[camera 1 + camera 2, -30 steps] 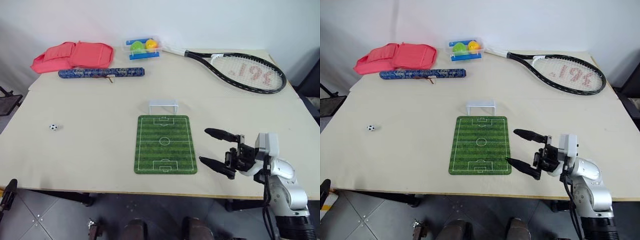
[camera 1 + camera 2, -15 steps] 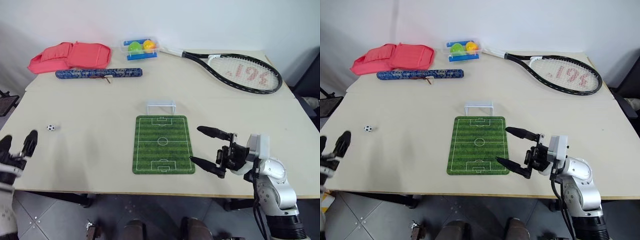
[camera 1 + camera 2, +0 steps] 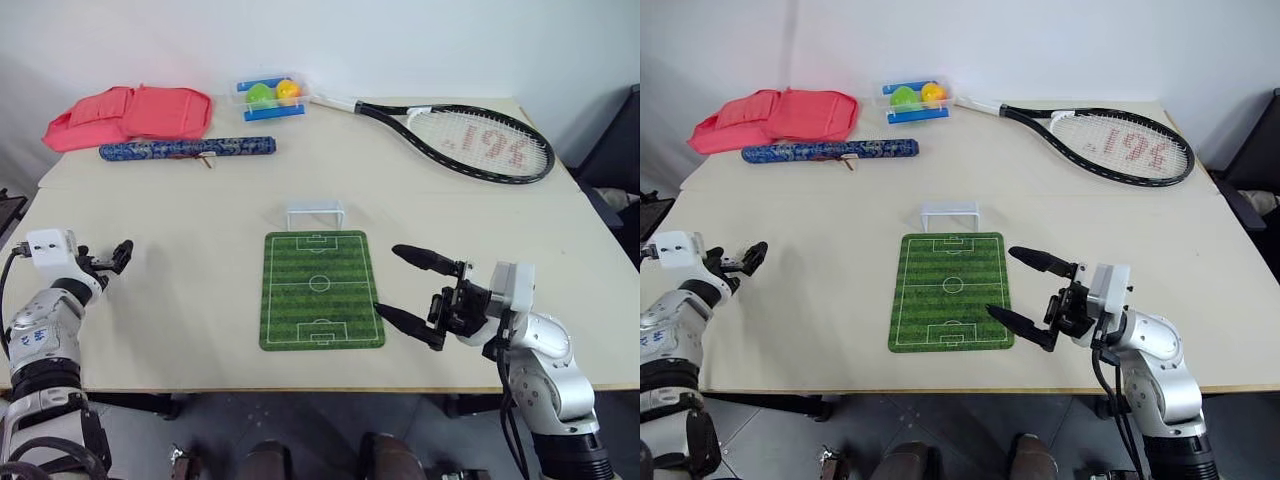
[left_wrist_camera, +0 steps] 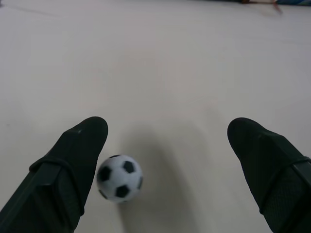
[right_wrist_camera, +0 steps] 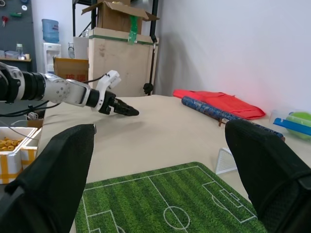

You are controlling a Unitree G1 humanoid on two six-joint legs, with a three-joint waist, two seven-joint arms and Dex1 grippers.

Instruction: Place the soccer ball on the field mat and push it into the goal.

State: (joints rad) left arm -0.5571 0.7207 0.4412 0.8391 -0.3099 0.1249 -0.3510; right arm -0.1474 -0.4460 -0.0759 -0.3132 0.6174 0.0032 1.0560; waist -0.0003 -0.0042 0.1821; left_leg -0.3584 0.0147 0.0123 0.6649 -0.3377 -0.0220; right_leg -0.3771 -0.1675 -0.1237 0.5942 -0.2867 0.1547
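Observation:
My left gripper should close on the soccer ball now. My fingers reach down past the ball's sides in the left wrist view, so they would catch it.
The soccer ball (image 4: 119, 177) lies on the bare table between the fingers of my open left gripper (image 4: 168, 126), close beside one finger (image 4: 73, 165). In the head views that gripper (image 3: 115, 257) hovers low over the table's left side, and the ball is hidden behind it. The field mat (image 3: 320, 300) lies flat at the table's middle, with the goal (image 3: 315, 213) standing just beyond its far end. My right gripper (image 3: 390, 282) hangs open beside the mat's right edge, empty and pointing left across it.
A tennis racket (image 3: 470, 140) lies at the back right. A red pouch (image 3: 125, 110), a blue patterned tube (image 3: 185, 149) and a clear box (image 3: 268, 95) with green and orange balls line the back left. The table's front edge runs just under both arms.
My left arm came up from below the table's front edge and reached forward until its open fingers straddle the ball. The right gripper has moved slightly left, toward the mat. The head camera shifted slightly.

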